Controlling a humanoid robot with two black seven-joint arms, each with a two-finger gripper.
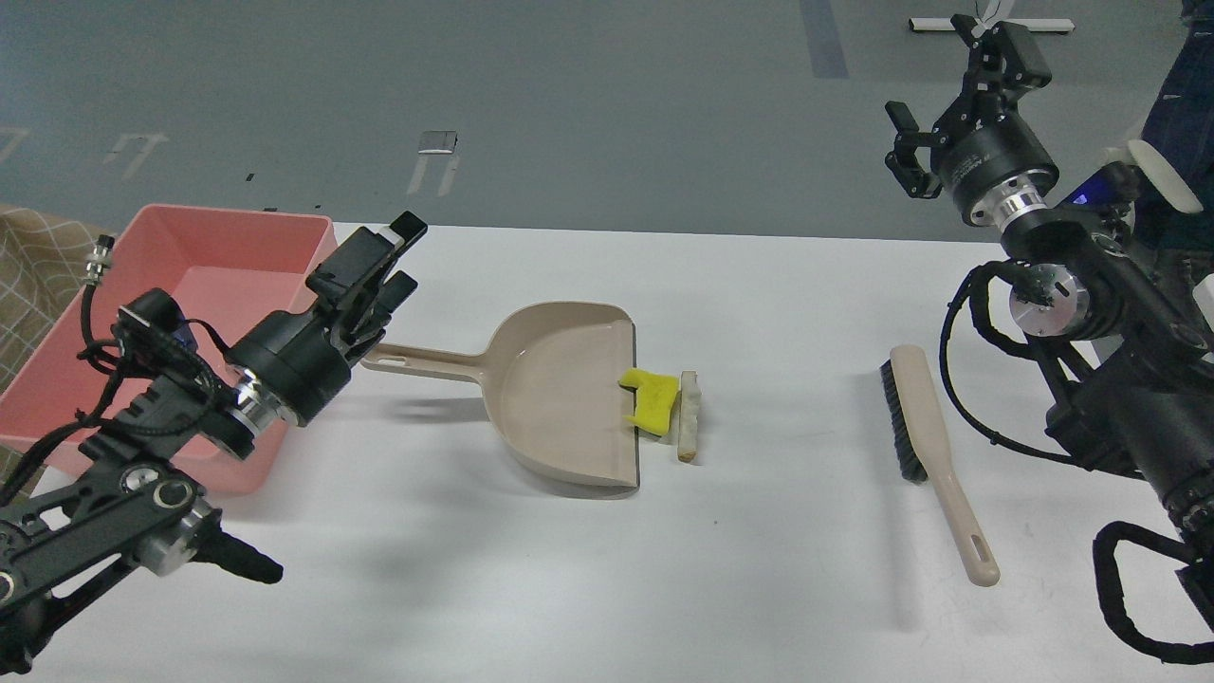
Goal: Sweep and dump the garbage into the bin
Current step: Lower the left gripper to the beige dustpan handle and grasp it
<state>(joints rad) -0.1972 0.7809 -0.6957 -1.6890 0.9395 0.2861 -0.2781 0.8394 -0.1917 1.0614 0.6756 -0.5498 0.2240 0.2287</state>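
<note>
The dustpan's broad scoop is wider than my open fingers, so my left gripper will grab its narrow handle [426,362] next.
The garbage is a yellow spongy chunk [652,400] resting on the lip of the beige dustpan [560,398] and a white bread slice [688,415] standing on the table just right of it, touching the chunk. The pink bin [228,212] sits at the far left. My left gripper [396,258] is open and empty, held well above the table, up and left of the dustpan's handle end [379,358]. My right gripper [953,81] is open and empty, held high at the far right, well above the beige brush [929,446].
The brush lies on the white table [759,569] to the right, handle toward me. A beige checked cloth [38,256] shows at the left edge behind the bin. The table's far edge runs behind the dustpan.
</note>
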